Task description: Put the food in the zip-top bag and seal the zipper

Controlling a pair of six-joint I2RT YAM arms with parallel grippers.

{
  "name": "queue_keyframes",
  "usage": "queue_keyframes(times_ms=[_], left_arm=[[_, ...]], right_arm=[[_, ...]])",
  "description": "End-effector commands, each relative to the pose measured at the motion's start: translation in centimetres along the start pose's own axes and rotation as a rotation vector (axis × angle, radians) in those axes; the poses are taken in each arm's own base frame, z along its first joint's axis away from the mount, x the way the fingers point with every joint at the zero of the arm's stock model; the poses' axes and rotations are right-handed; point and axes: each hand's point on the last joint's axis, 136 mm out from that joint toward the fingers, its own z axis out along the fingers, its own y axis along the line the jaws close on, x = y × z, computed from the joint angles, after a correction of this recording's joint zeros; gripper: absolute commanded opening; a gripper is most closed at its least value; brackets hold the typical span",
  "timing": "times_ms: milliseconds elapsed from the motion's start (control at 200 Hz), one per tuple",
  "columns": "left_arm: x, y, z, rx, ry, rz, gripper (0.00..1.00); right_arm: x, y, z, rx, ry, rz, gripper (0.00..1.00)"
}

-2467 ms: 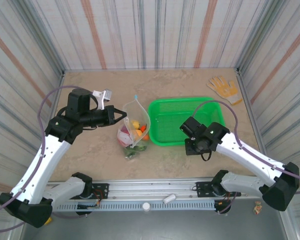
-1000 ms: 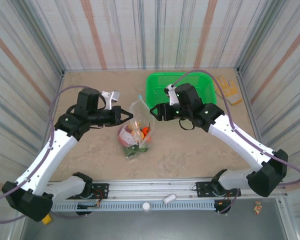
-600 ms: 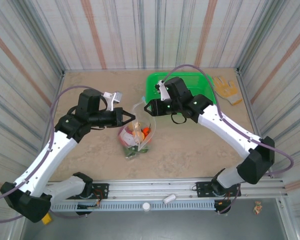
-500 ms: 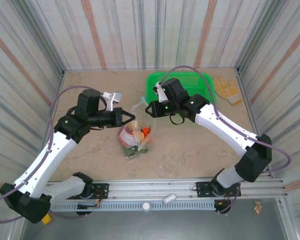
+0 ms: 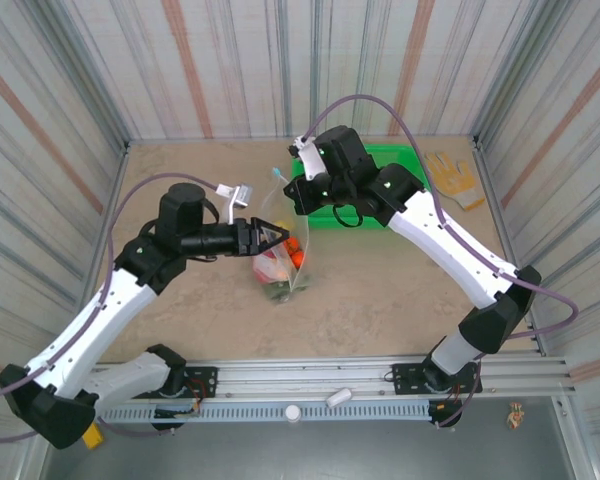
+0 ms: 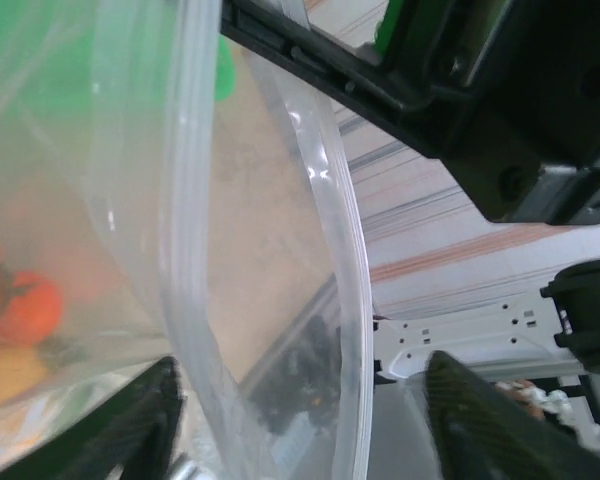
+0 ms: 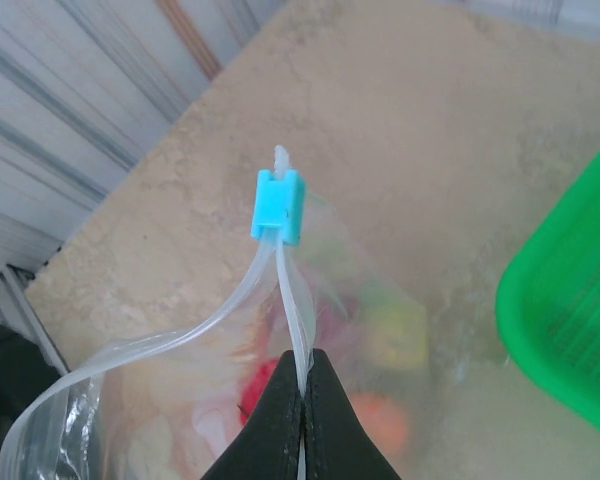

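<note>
The light blue slider point(image 5: 277, 173) needs to move along the bag's rim to seal the zipper, so my left gripper should next pinch the end of the rim right beside the slider to hold it.
The clear zip-top bag point(image 5: 283, 262) hangs at mid-table with the food point(image 5: 296, 256) inside, red, orange and yellow pieces showing through the plastic. My right gripper point(image 7: 302, 385) is shut on the zipper strip just below the light blue slider point(image 7: 278, 205). From above, the right gripper point(image 5: 296, 197) holds the bag's top right edge. My left gripper point(image 5: 276, 234) is open at the bag's left side. Its dark fingers point(image 6: 130, 420) stand wide apart, with both rim strips point(image 6: 345, 260) running between them. Orange food point(image 6: 25, 305) lies low in the bag.
The green mesh basket point(image 5: 416, 160) sits behind the right arm at the back right. A tan glove point(image 5: 448, 176) lies in the far right corner. Striped walls close the table on three sides. Both arm bases stand along the near rail.
The left gripper opened and let go of the bag's rim. The right gripper shut on the zipper strip and drew back and up; the bag shifted slightly right.
</note>
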Motion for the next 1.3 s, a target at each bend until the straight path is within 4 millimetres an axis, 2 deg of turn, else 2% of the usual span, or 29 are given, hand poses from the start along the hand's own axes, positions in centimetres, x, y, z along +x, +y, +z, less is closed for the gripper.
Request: queue_keyframes(times_ms=[0,115,220,306,371,466,586,786,857,922,992,1172,1297], left_arm=[[-2.2,-3.8,-3.8,-0.001,-0.151,0.208,0.73],[-2.9,-4.8,-6.7,-0.053,-0.258,0.339,0.71],[-2.8,-5.1,-8.0,-0.066,-0.328,0.429,0.70],[-3.0,-3.4,-8.7,-0.153,-0.388,0.476,0.68],[-3.3,-1.7,-9.3,-0.247,-0.432,0.516,0.67],[-3.1,-0.6,-9.5,-0.312,-0.435,0.619,0.67],[-2.4,0.8,-8.1,-0.348,-0.355,0.738,0.68],[-0.9,2.2,-4.9,-0.322,-0.178,0.948,0.64],[-0.1,1.8,-4.1,-0.283,-0.154,1.030,0.61],[1.2,0.9,-3.3,-0.203,-0.130,1.122,0.58],[2.6,0.8,-2.5,-0.146,-0.101,1.202,0.56],[3.5,0.4,-1.6,-0.059,-0.114,1.259,0.53],[3.4,-0.2,-0.8,-0.005,-0.115,1.255,0.48]], right_arm=[[-0.6,1.6,-0.9,-0.066,-0.026,-0.196,0.00],[-0.8,2.8,-1.7,-0.129,-0.076,-0.339,0.00],[-0.6,3.6,-1.9,-0.211,-0.077,-0.417,0.00],[1.1,4.8,-1.8,-0.300,-0.045,-0.546,0.00],[2.1,4.9,-1.5,-0.293,-0.028,-0.632,0.00],[3.1,4.9,-1.8,-0.320,-0.027,-0.716,0.00],[4.5,5.3,-2.1,-0.385,-0.025,-0.807,0.00],[7.6,5.8,-2.2,-0.499,0.023,-0.882,0.00],[8.4,6.0,-2.4,-0.526,0.019,-0.889,0.00],[8.9,6.5,-2.8,-0.561,-0.002,-0.887,0.00],[9.1,6.8,-3.1,-0.580,-0.030,-0.887,0.00],[10.0,7.1,-3.8,-0.618,-0.047,-0.875,0.00],[10.3,7.0,-4.2,-0.623,-0.040,-0.865,0.00]])
